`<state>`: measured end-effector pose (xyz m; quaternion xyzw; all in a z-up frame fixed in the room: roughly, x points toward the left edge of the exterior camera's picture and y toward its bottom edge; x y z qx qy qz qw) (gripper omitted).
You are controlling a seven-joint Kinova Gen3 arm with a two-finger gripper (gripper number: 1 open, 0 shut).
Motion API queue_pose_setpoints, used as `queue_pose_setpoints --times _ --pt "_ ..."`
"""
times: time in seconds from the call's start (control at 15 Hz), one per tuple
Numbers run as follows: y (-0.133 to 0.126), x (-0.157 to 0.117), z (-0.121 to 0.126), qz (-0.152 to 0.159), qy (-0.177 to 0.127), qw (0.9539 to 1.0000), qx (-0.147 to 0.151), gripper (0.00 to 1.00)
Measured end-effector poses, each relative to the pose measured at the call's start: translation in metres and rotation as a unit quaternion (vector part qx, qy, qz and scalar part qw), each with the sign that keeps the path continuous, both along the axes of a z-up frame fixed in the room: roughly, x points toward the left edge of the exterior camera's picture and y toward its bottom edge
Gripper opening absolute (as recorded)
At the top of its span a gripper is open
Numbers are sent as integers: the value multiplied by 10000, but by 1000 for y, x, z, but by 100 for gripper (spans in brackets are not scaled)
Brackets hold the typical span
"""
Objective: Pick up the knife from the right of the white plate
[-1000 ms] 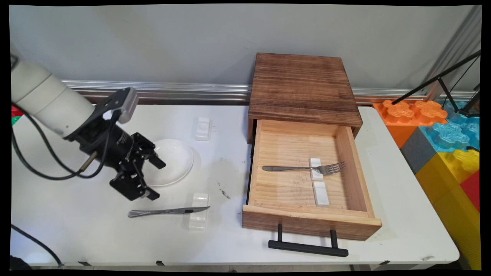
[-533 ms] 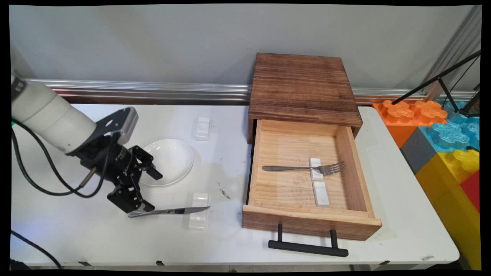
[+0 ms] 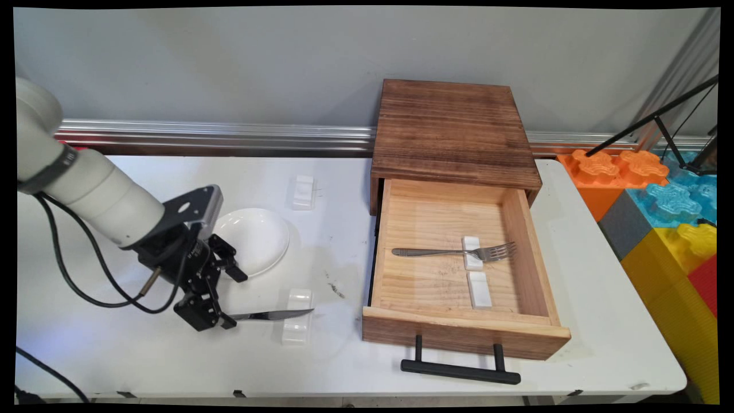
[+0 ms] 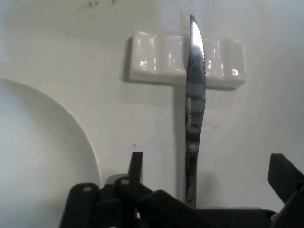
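The gripper will next take the steel knife by its handle [image 4: 191, 178] to put it into the open drawer beside the fork.
A steel knife [image 3: 275, 314] [image 4: 194, 95] lies on the white table, its serrated blade resting across a white cutlery rest [image 3: 297, 324] [image 4: 156, 59]. My gripper [image 3: 234, 299] [image 4: 209, 171] is low over the knife's handle end and stands open. One finger [image 4: 136, 166] is on the plate side of the handle and the other finger [image 4: 285, 176] on the far side, both apart from it. The hand hides most of the handle in the main view. A white plate [image 3: 255, 241] [image 4: 38, 156] sits just behind the gripper.
A dark wooden box [image 3: 453, 129] has its drawer [image 3: 395, 229] pulled open toward the table's front, with a black handle [image 3: 460, 371]. Inside lie a fork [image 3: 453, 252] on a white rest and a second rest [image 3: 479, 289]. Another rest [image 3: 303, 192] sits behind the plate. Coloured blocks [image 3: 659, 201] stand at the right.
The gripper has come down and toward the table's front, from beside the plate to the knife's handle, which it now straddles. The knife has not moved.
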<state>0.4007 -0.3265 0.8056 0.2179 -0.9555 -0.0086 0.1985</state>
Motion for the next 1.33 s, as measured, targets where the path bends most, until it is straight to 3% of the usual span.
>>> queue_pose_setpoints --times 0.47,1.33 --pt "-5 -9 -24 -100 -123 9999 6 100" --pt "-10 -15 -44 -131 -218 9997 -23 100"
